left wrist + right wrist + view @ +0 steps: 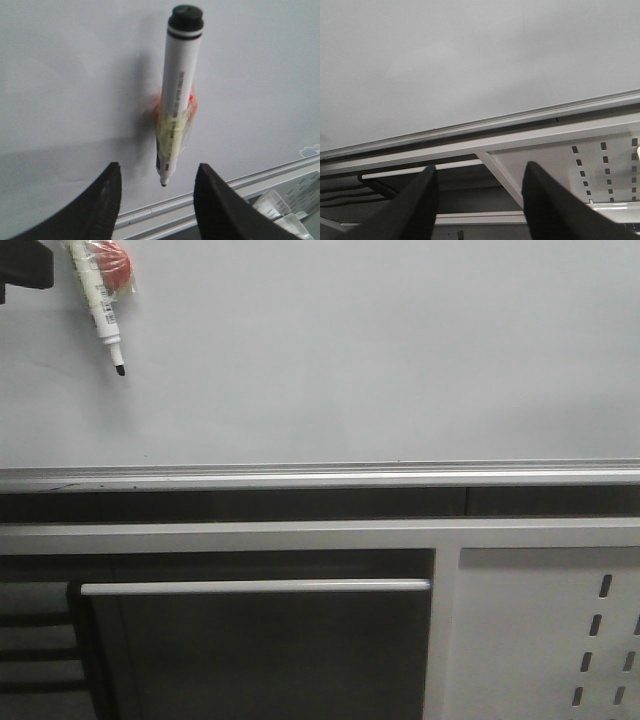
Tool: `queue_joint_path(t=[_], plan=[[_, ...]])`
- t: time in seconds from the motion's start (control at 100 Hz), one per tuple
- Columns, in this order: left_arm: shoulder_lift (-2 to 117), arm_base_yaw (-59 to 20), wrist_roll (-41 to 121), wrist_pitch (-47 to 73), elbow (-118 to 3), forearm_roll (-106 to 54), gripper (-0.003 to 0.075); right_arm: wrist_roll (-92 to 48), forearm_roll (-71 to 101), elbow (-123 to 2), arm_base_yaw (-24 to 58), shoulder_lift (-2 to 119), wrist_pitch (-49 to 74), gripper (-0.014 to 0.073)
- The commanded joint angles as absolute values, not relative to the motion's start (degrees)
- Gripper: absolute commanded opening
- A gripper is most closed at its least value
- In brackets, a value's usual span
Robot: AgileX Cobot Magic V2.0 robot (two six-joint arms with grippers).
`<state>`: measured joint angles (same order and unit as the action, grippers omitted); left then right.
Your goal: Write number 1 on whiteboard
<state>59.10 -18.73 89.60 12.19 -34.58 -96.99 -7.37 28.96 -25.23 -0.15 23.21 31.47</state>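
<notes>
I would miss the white marker (96, 295) on the whiteboard if I closed now, because my fingers stop short of it. I need to move my left gripper toward the marker first, then close.
The whiteboard (380, 350) fills the upper front view, with its silver rail (320, 476) along the lower edge. No number 1 stroke shows on it. A white marker (96, 295), black tip down, hangs on the board at the top left, fixed by clear tape to a red magnet (116, 267). In the left wrist view the marker (177, 95) stands ahead of my left gripper (157, 172), which is open and empty, its fingers either side of the tip and apart from it. My right gripper (480, 170) is open and empty, facing the rail (485, 122).
Below the rail runs a grey metal frame (250, 536) with a dark opening and a horizontal bar (255, 587). A perforated grey panel (545, 630) is at the lower right. A dark part of the left arm (22, 265) shows at the top left corner.
</notes>
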Motion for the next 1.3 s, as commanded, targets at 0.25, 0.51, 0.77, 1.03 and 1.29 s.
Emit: queue_joint_path(t=[0.25, 0.51, 0.77, 1.03, 1.29], plan=[[64.57, -23.60, 92.59, 6.55, -42.15, -99.09, 0.0314, -8.18, 30.05, -27.36, -0.51, 24.08, 27.20, 0.0345], [68.63, -23.67, 92.62, 6.85, -45.72, -98.47, 0.0314, -8.18, 30.05, -27.36, -0.51, 24.08, 27.20, 0.0345], [70.21, -23.67, 92.62, 6.04, -46.99, -97.82, 0.0150, -8.18, 30.05, -27.36, -0.51, 24.08, 27.30, 0.0345], [70.10, -23.67, 92.73, 5.92, -46.99, -97.39, -0.0020, -8.18, 30.05, -27.36, -0.51, 24.08, 27.30, 0.0345], [66.10, -24.08, 92.61, 12.26, -45.71, -94.16, -0.0020, -9.86, 30.28, -27.36, -0.51, 24.08, 29.97, 0.0345]])
